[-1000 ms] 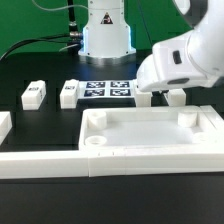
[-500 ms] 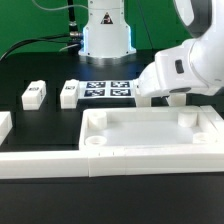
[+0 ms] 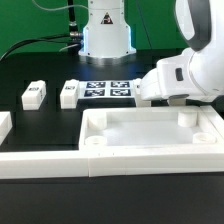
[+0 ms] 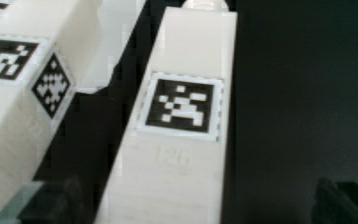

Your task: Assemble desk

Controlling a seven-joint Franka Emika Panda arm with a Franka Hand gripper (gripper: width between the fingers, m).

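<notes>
My gripper should close on the leg now. Its fingers are beside both sides of the tagged white leg point(image 4: 169, 168) in the wrist view, so they would hold the leg.
The desk top point(image 3: 150, 137), a large white tray with round corner sockets, lies behind the low white border wall point(image 3: 60, 165). Two white tagged legs point(image 3: 33, 94) point(image 3: 69, 93) lie on the black table at the exterior view's left. My gripper point(image 3: 166, 99) hangs just behind the desk top's far wall, mostly hidden by the white hand. In the wrist view a white leg point(image 4: 181, 110) with a black-and-white tag lies lengthwise between my open gripper point(image 4: 194, 206), whose dark fingers point(image 4: 44, 204) stand clear on both sides. Another tagged leg point(image 4: 30, 78) lies beside it.
The marker board point(image 3: 108, 90) lies flat in front of the robot base point(image 3: 106, 38). Another white part point(image 3: 4, 125) pokes in at the exterior view's left edge. Cables run behind the base.
The hand has shifted toward the exterior view's right and sunk lower, so its fingers now sit behind the desk top's far wall. The jaws stay wide.
</notes>
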